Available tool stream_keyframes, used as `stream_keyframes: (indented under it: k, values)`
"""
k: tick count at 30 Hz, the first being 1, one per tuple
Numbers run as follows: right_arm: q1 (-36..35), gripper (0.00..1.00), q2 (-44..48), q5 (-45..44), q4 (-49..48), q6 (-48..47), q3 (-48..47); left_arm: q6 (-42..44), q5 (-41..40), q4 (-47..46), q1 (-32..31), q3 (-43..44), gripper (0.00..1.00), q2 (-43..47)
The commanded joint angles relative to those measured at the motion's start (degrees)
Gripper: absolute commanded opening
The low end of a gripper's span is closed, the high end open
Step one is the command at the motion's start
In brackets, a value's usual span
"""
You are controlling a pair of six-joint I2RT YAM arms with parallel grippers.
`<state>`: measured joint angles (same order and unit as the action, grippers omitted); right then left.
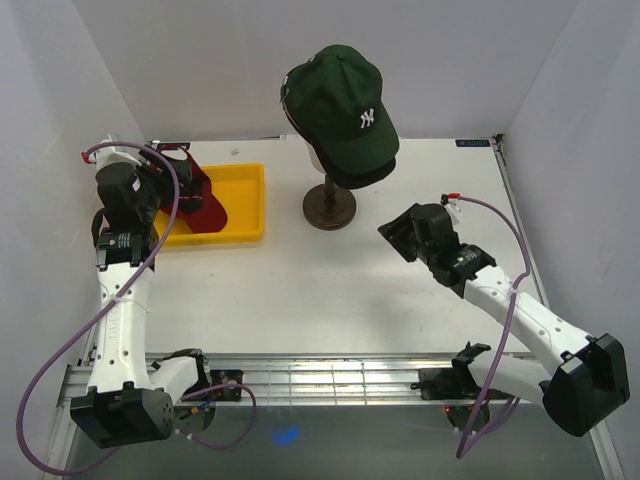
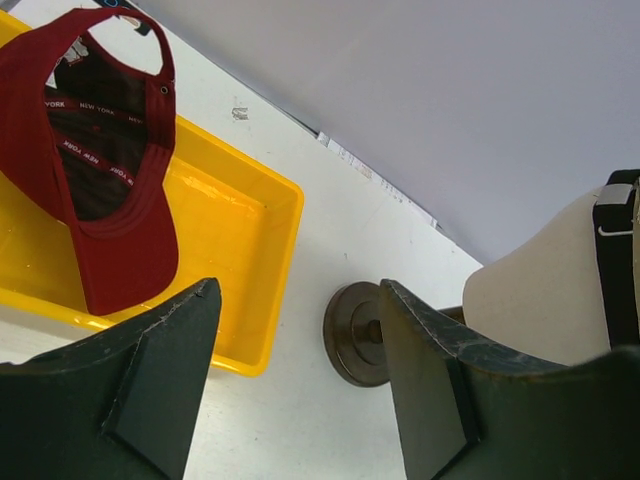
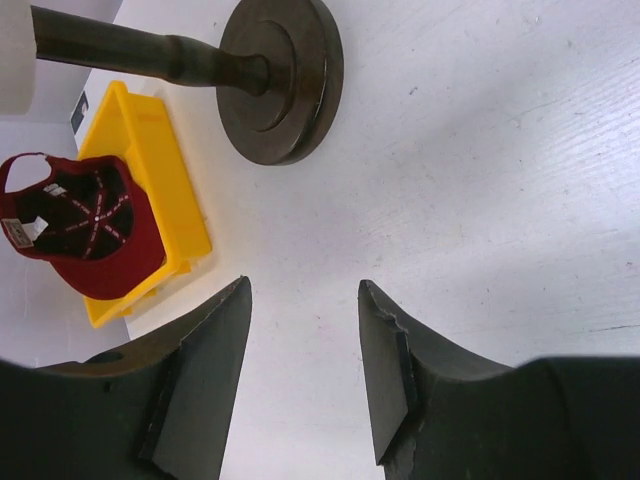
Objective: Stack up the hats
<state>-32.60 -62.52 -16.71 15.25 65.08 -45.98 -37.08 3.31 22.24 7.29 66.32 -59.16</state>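
Note:
I need to reach the red hat with my left gripper and grab its brim's side edge near the hat's top (image 2: 77, 243). This leaves more of the brim free, so I can hand the hat to my right gripper.
A dark green hat (image 1: 338, 105) with a white NY sits on top of darker hats (image 1: 362, 175) on the mannequin head. A red hat (image 1: 205, 205) lies inside-up in the yellow tray (image 1: 245, 205); the left wrist view shows the red hat (image 2: 120, 230) with its lining tape. My left gripper (image 1: 168, 190) hovers over the tray's left end, open (image 2: 297, 290) and holding nothing. My right gripper (image 1: 398, 238) is low over the table right of the stand, open (image 3: 304, 283) and holding nothing. The red hat (image 3: 95, 240) appears far off in the right wrist view.
The mannequin head (image 2: 540, 290) stands on a dark post with a round base (image 1: 330, 207), between the tray and my right gripper. A black strap (image 2: 620, 260) hangs on the head's side. White walls close in the table on three sides.

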Motion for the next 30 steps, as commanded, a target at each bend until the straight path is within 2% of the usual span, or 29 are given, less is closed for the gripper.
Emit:
stream_keyframes:
  k: [1, 5, 15, 22, 30]
  values:
    - [0.26, 0.53, 1.52, 0.35, 0.31, -3.81, -3.06, 1.05, 1.09, -0.71, 0.09, 1.09, 0.75, 0.36]
    - [0.26, 0.56, 1.61, 3.17, -0.83, -8.38, -4.56, 1.4, -2.43, 0.17, 0.09, 0.65, 0.76, -0.52]
    - [-0.18, 0.53, 4.52, 18.36, -8.83, -23.15, -1.66, 5.17, -21.48, 2.19, 0.01, 1.34, 0.79, -8.24]
    - [-3.34, 0.52, 4.34, 20.67, -9.44, -30.62, -1.31, 7.55, -26.95, 5.36, 0.09, 7.32, 0.81, -18.62]
    - [-6.51, 0.52, 4.34, 19.26, -11.82, -33.96, -0.26, 9.66, -26.43, 4.66, 0.01, 7.86, 0.83, -28.37]
